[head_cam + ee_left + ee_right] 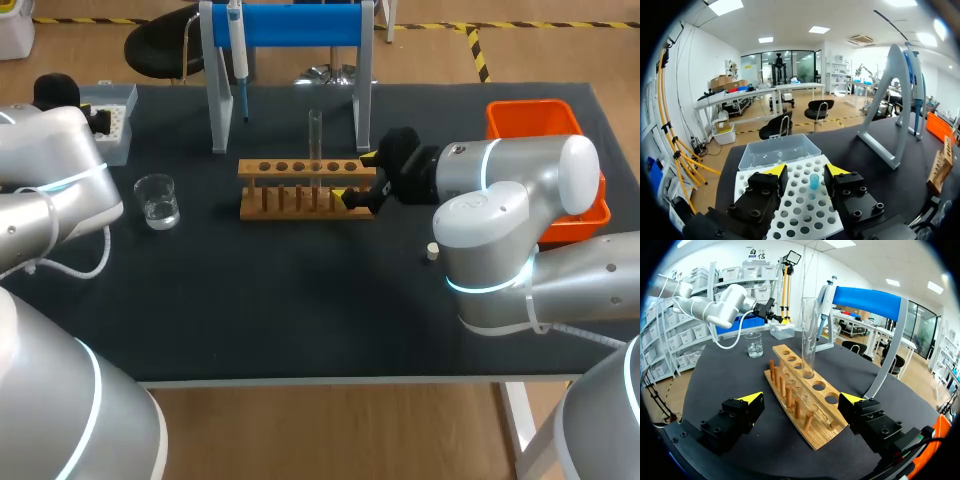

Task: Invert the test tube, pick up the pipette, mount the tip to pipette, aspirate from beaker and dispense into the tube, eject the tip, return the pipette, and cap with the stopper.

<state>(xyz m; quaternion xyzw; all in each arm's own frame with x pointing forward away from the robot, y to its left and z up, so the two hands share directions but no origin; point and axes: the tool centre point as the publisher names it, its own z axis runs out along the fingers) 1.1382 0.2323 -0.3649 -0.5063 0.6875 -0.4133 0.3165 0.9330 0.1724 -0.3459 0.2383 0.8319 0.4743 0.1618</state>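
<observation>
The wide top end of the blue tip [814,180] is the only part of it above the white tip box, so my left gripper should grab the blue tip there next.
A clear test tube [316,135] [809,337] stands upright in a hole of the wooden rack [305,187] [805,400]. My right gripper [358,178] [802,398] is open, with its fingers on either side of the rack's near end and touching nothing. The pipette [238,50] [917,90] hangs on the blue-topped stand [290,25]. My left gripper [805,171] hovers open over the white tip box [112,122] [795,210]. A single blue tip [814,181] stands between its fingers, nearer one of them. The beaker [158,200] [754,344] holds some clear liquid. A small pale stopper [432,251] lies by my right arm.
An orange bin [545,125] sits at the back right, partly behind my right arm. The tip box's clear lid [777,150] lies ahead of the box. The stand's grey legs [218,90] rise just behind the rack.
</observation>
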